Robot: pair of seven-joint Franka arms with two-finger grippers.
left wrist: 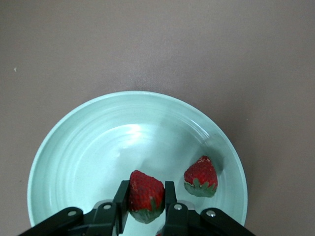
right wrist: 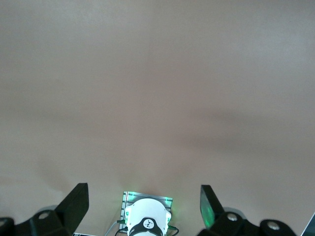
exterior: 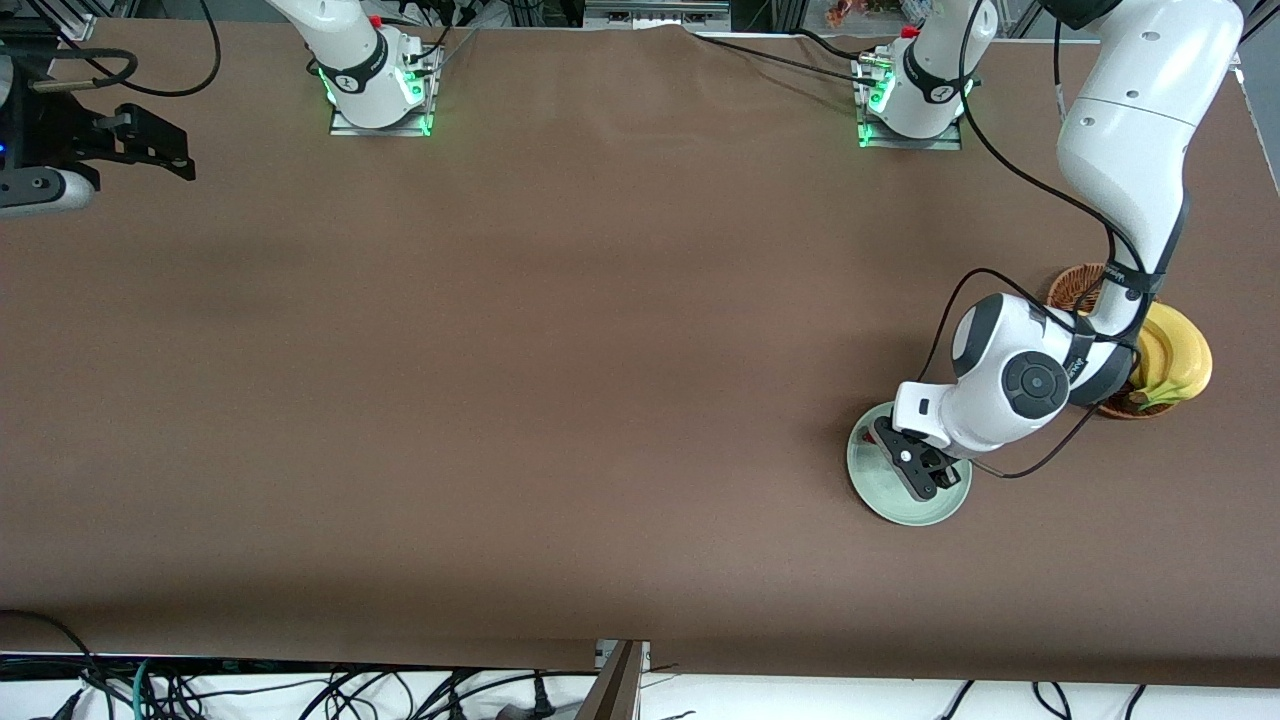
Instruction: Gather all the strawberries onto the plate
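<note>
My left gripper opens next, since in the left wrist view the held strawberry sits low inside the plate's rim.
My left gripper [exterior: 915, 468] is low over the pale mint-green plate [exterior: 872, 492] near the left arm's end of the table. In the left wrist view the left gripper [left wrist: 146, 196] is shut on a red strawberry [left wrist: 146, 192] above the plate's inside [left wrist: 93, 157]. A second strawberry [left wrist: 201, 176] lies in the plate beside it. A bit of red [left wrist: 160, 232] shows under the fingers; I cannot tell what it is. My right gripper [exterior: 150, 145] waits open and empty at the right arm's end of the table, and in the right wrist view the right gripper [right wrist: 143, 192] is over bare table.
A brown wicker basket [exterior: 1075, 285] with yellow bananas [exterior: 1172, 362] stands beside the plate, partly hidden by the left arm. The arm bases [exterior: 378, 95] stand along the table's back edge. Cables hang off the front edge.
</note>
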